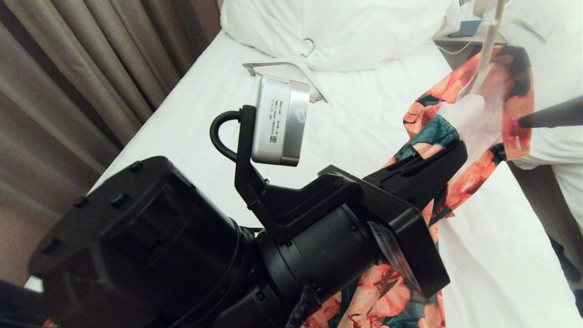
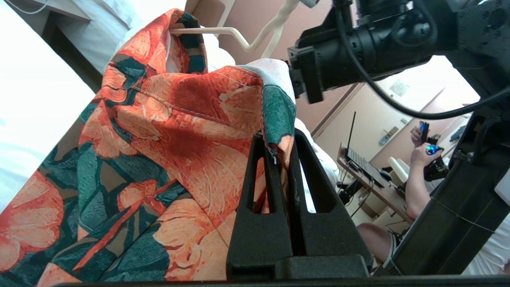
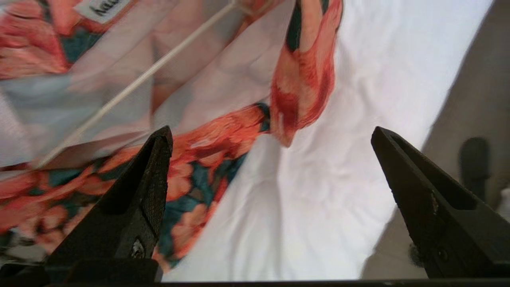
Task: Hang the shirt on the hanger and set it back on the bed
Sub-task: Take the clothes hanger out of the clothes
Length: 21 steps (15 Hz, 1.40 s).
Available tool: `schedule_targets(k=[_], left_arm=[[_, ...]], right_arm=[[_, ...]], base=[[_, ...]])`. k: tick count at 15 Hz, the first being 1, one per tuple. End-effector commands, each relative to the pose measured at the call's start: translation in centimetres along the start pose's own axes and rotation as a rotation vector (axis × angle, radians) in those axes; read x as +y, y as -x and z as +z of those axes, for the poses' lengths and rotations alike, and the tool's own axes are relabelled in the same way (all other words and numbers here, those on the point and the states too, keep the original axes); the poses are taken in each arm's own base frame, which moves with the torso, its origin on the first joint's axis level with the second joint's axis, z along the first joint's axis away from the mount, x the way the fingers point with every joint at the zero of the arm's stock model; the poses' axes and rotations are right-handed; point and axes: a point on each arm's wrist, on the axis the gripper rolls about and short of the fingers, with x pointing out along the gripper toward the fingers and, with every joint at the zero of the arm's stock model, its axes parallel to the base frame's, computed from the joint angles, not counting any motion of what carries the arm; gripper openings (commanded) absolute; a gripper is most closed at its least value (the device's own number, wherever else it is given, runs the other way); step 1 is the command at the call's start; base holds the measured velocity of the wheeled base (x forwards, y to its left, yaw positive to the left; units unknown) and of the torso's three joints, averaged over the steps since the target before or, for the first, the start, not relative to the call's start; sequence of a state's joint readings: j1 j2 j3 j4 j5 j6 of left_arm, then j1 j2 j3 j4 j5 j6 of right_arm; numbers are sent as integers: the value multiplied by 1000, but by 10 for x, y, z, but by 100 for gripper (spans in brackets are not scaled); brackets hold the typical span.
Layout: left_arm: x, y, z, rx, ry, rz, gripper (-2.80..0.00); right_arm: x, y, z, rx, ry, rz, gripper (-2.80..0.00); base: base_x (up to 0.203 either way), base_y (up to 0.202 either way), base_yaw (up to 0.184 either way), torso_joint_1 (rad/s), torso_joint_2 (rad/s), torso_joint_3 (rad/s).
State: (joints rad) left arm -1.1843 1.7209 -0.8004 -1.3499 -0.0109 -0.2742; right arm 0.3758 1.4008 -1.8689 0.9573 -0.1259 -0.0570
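Note:
My right gripper's fingers reach only the outer edge of the shirt's hanging flap, so my right gripper should move farther toward the collar [image 1: 496,55] before it closes on the flap.
The flowered shirt [image 1: 478,114] hangs above the bed [image 1: 355,118], raised at the right of the head view. My left gripper [image 2: 279,149] is shut on a hemmed edge of the shirt [image 2: 171,131], pinched between both fingers. The thin cream hanger [image 2: 223,32] sits inside the shirt's collar, and its stem [image 1: 489,41] rises above the cloth. My right gripper [image 3: 271,131] is open and holds nothing, facing the shirt's inside [image 3: 199,139] and the hanger wire [image 3: 139,79]. One of its fingers [image 1: 546,117] points at the shirt from the right.
A thicker grey-white hanger [image 1: 291,68] lies on the sheet below the white pillows [image 1: 337,27]. Curtains [image 1: 82,68] run along the bed's left side. A second bed [image 1: 560,68] stands to the right. A seated person [image 2: 418,171] with a controller is by a desk.

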Motion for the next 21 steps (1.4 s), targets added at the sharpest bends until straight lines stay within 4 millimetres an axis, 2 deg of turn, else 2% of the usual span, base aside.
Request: schedule_targets(k=[1,7,10,11,21], left_arm=[[0,0,1,-9,2,-2,-280],[-1,0,3,-15,2,-3,-280],[-1,0,4,-17,2,-3,-280],[-1,0,4,-17,2,-3,-280],[-1,0,4,-18,2,-3,-280]], right_arm=[[-2,-8,0,21,12,-14,0],[-11,-48,8,-6,45,-73,0],[-10,-57,9,-10,46,-69,0],[-10,-57,9,-11,46,-68,-280],[-11,-49,11,-36,43,-69,-280]], base=[[0,0,0,0,0,0],[0,0,0,0,0,0],[0,0,0,0,0,0],[0,0,0,0,0,0],[0,0,0,0,0,0]])
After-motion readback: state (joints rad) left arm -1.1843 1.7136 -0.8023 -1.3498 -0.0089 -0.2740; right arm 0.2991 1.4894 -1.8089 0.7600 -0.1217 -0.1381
